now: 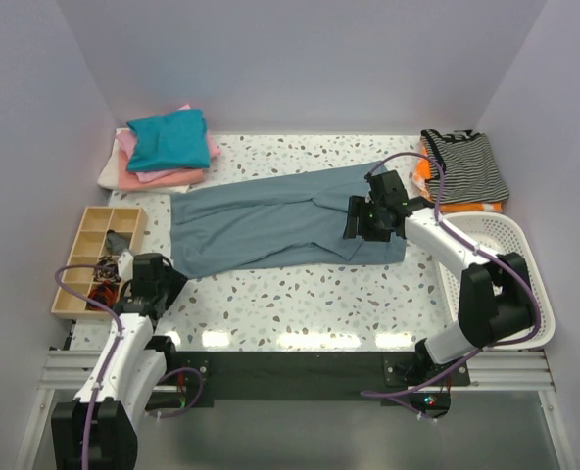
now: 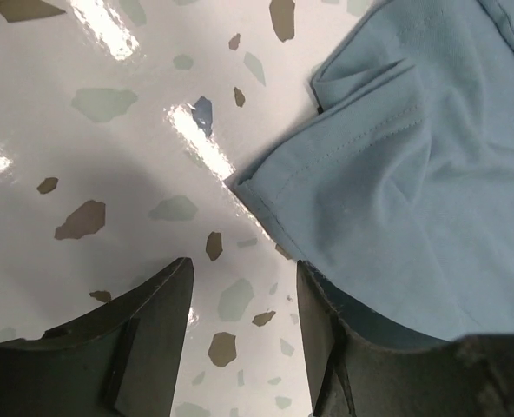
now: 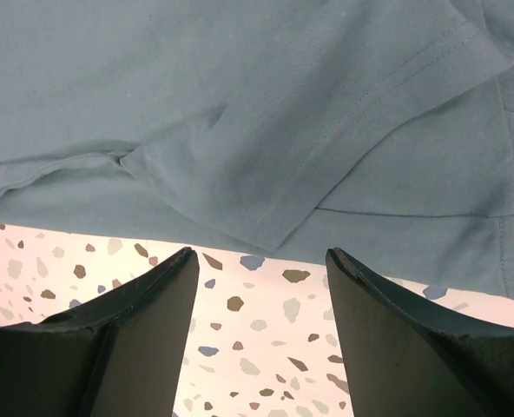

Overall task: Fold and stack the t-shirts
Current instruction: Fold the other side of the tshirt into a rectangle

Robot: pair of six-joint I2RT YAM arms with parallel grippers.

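Observation:
I need to grab the hemmed near corner (image 1: 186, 273) of the slate-blue t-shirt (image 1: 270, 223) next with my left gripper, and then I will pull that loose edge of the t-shirt out and fold it flat.
The large slate-blue t-shirt (image 1: 270, 223) lies spread, loosely creased, across the middle of the table. My left gripper (image 1: 170, 278) is open and empty at the shirt's near-left corner. In the left wrist view that gripper (image 2: 242, 265) is low over the table, the hemmed shirt corner (image 2: 344, 200) lies just ahead, and my right finger (image 2: 326, 339) is at the cloth's edge. My right gripper (image 1: 357, 227) is open and empty over the shirt's right part. In the right wrist view that gripper (image 3: 259, 254) is above bare table, just short of a folded sleeve (image 3: 326, 148). Folded teal (image 1: 168, 137), pink (image 1: 163, 177) and white (image 1: 114, 172) shirts are stacked at the back left.
A wooden compartment tray (image 1: 94, 257) with small items stands at the left edge, close to my left arm. A white basket (image 1: 510, 269) stands at the right. A striped garment (image 1: 471, 162) lies on orange cloth at the back right. Walls enclose three sides.

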